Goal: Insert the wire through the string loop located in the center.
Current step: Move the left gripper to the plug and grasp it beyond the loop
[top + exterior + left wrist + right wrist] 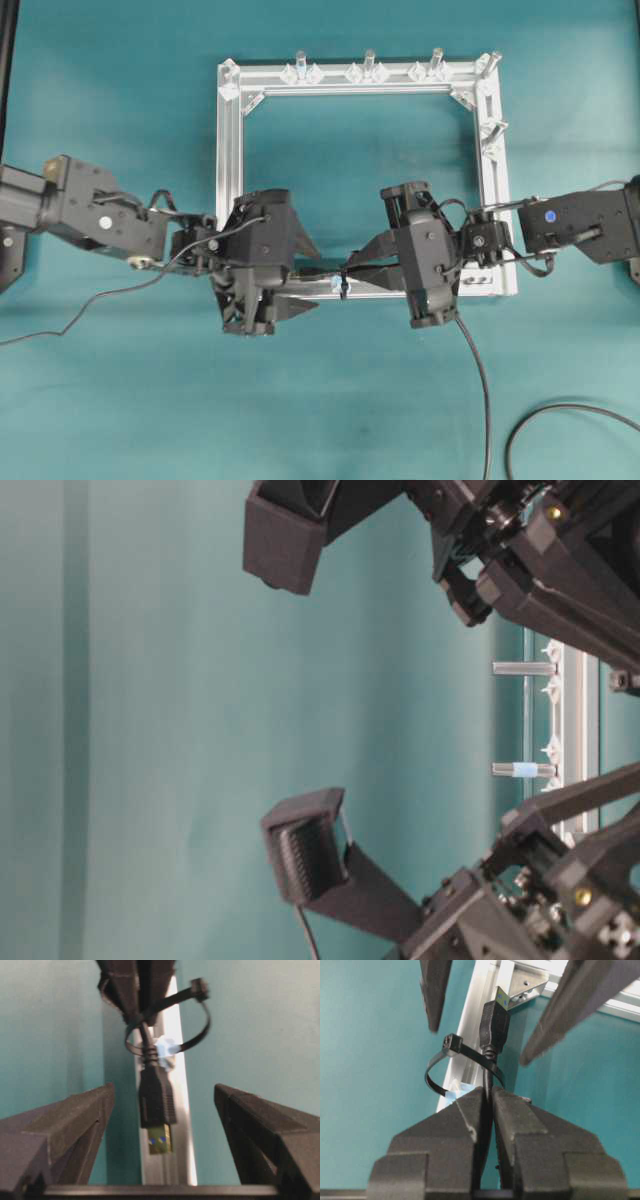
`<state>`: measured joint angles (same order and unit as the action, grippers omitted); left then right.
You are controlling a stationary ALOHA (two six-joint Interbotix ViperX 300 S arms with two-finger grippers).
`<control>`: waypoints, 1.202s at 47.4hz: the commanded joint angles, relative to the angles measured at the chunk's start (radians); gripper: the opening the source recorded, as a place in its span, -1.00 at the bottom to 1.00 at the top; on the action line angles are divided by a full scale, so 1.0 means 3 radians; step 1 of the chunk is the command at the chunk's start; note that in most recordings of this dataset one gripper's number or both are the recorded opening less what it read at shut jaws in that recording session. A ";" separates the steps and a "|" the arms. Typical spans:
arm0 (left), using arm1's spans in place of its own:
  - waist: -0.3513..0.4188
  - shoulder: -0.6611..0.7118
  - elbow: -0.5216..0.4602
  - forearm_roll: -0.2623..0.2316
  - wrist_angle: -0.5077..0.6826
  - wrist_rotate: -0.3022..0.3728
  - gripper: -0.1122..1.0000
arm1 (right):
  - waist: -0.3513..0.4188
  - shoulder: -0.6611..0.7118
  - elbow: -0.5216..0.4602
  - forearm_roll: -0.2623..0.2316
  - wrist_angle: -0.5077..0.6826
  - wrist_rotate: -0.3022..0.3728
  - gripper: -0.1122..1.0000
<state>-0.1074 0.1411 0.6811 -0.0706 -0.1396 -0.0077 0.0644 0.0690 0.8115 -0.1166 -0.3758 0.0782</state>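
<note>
The zip-tie loop and my right gripper crowd the wire behind the black plug, so my left gripper will grab the plug by its thick body (pixel 156 1097) next.
The wire's black plug (pixel 156 1105), with its metallic tip toward the camera, hangs over the silver frame bar (pixel 177 1160). It sits between the fingers of my left gripper (pixel 163 1088), which is open wide and touches nothing. Behind the plug, the wire runs through the black zip-tie loop (pixel 200 1030), beside a pale blue mark (pixel 167 1047). My right gripper (pixel 488 1092) is shut on the wire just behind the loop (pixel 437 1077), and the plug (pixel 495 1017) points away from it. In the overhead view both grippers meet at the loop (pixel 343 287) on the frame's near bar.
The square silver frame (pixel 230 150) lies on a teal table, with upright posts (pixel 368 62) along its far bar. The wire's slack (pixel 480 400) trails from the right gripper to the table's near right. Another thin cable (pixel 100 298) runs off left.
</note>
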 commanded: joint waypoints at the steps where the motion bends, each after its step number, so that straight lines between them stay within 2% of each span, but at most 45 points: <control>1: 0.0031 -0.0005 -0.0102 0.0010 -0.0026 0.0015 0.71 | -0.0010 -0.0041 -0.0046 -0.0005 -0.0041 -0.0005 -0.68; 12: 0.0041 -0.0015 -0.0128 0.0015 -0.0026 0.0015 0.69 | -0.0010 -0.0041 -0.0051 -0.0005 -0.0041 -0.0005 -0.68; 16: 0.0041 -0.0026 -0.0128 0.0010 -0.0026 0.0015 0.58 | -0.0010 -0.0041 -0.0046 -0.0005 -0.0041 -0.0005 -0.68; 20: 0.0026 -0.0046 -0.0128 0.0015 -0.0026 0.0010 0.24 | -0.0010 -0.0041 -0.0041 -0.0005 -0.0041 -0.0005 -0.68; 25: 0.0005 -0.0046 -0.0153 0.0010 -0.0026 0.0015 -0.33 | -0.0010 -0.0041 -0.0046 -0.0005 -0.0041 -0.0005 -0.68; 27: 0.0005 -0.0041 -0.0153 0.0015 -0.0026 0.0015 -0.49 | -0.0010 -0.0041 -0.0041 -0.0005 -0.0041 -0.0005 -0.68; 57: 0.0005 -0.0046 -0.0153 0.0010 -0.0015 0.0005 -0.48 | -0.0010 -0.0041 0.0000 -0.0026 0.0031 0.0005 -0.68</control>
<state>-0.1012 0.1549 0.6550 -0.0706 -0.1396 -0.0092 0.0644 0.0690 0.8207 -0.1212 -0.3728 0.0782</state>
